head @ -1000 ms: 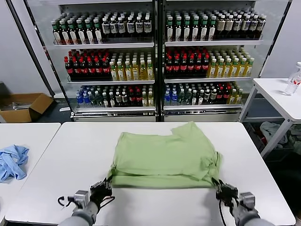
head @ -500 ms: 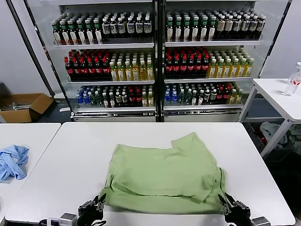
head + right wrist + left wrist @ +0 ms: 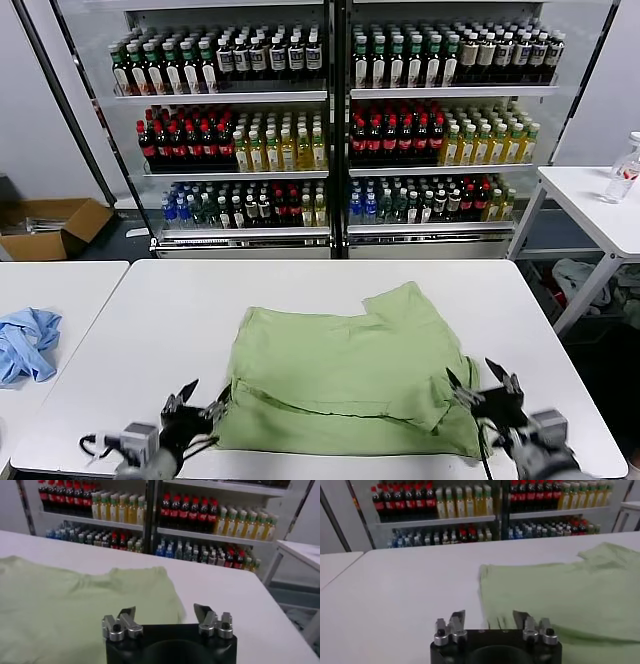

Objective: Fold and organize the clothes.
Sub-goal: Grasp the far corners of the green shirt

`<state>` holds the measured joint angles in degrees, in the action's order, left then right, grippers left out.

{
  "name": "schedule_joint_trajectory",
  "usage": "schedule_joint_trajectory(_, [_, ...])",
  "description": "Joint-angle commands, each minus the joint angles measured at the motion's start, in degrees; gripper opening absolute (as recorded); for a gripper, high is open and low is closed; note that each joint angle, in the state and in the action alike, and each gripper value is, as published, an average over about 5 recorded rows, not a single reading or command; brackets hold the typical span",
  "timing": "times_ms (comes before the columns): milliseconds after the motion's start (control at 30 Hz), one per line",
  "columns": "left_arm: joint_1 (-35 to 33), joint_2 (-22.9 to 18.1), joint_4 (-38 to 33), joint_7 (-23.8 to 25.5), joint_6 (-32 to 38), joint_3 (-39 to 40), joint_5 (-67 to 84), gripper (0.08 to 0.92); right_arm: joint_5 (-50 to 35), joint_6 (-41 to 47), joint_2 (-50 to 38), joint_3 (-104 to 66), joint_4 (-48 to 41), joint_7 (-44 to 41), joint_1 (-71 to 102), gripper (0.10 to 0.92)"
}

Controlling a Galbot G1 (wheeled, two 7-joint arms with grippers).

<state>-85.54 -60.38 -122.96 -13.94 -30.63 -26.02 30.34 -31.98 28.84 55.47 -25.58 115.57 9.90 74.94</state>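
Observation:
The green shirt will next be grabbed by its corner [image 3: 254,316] opposite the protruding sleeve with my left gripper, to fold and organize the clothes.
The clothes, one light green shirt [image 3: 350,365], lie folded and flat on the white table [image 3: 150,320], their near edge close to the table's front. My left gripper [image 3: 200,398] stands open just off the shirt's near left corner, nothing between its fingers. My right gripper [image 3: 472,378] stands open over the near right corner, also holding nothing. In the left wrist view the shirt [image 3: 560,590] lies ahead of the open left gripper [image 3: 489,616]. In the right wrist view the shirt [image 3: 75,605] spreads in front of the open right gripper [image 3: 165,610].
A crumpled light blue cloth [image 3: 25,342] lies on the neighbouring table to the left. Behind the table stand shelves of bottles [image 3: 330,130]. A cardboard box [image 3: 50,225] sits on the floor at the left. A side table [image 3: 590,205] with a water bottle [image 3: 625,170] stands at the right.
Both grippers drew the shirt's front edge toward the table's near side, then opened and let go of it. The shirt now lies free.

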Motion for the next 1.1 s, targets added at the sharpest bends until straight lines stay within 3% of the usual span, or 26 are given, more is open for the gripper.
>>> schedule_joint_trajectory(33, [29.1, -0.1, 22.5, -0.9, -0.1, 10.0, 3.7, 0.774, -5.0, 2.4, 1.3, 16.3, -24.0, 2.2, -31.7, 0.822])
schedule_joint_trajectory(133, [33.2, -1.0, 26.6, -0.9, -0.2, 12.3, 3.9, 0.815, -5.4, 2.8, 3.4, 19.1, -29.9, 2.0, -36.5, 0.823])
schedule_joint_trajectory(500, [39.3, -4.8, 34.9, -0.5, 0.1, 16.7, 5.1, 0.823, -4.8, 2.3, 11.0, 24.2, -47.5, 0.9, -47.1, 0.823])
schedule_joint_trajectory(833, [39.0, -5.7, 37.0, 0.3, -0.1, 18.3, 4.5, 0.823, -2.9, 1.9, 15.1, 25.4, -56.4, -0.4, -48.7, 0.823])
schedule_joint_trajectory(1100, [38.9, -6.1, 37.9, 0.3, 0.3, 18.6, 3.8, 0.822, -2.6, 1.2, 15.6, 26.1, -58.2, -1.0, -47.9, 0.810])
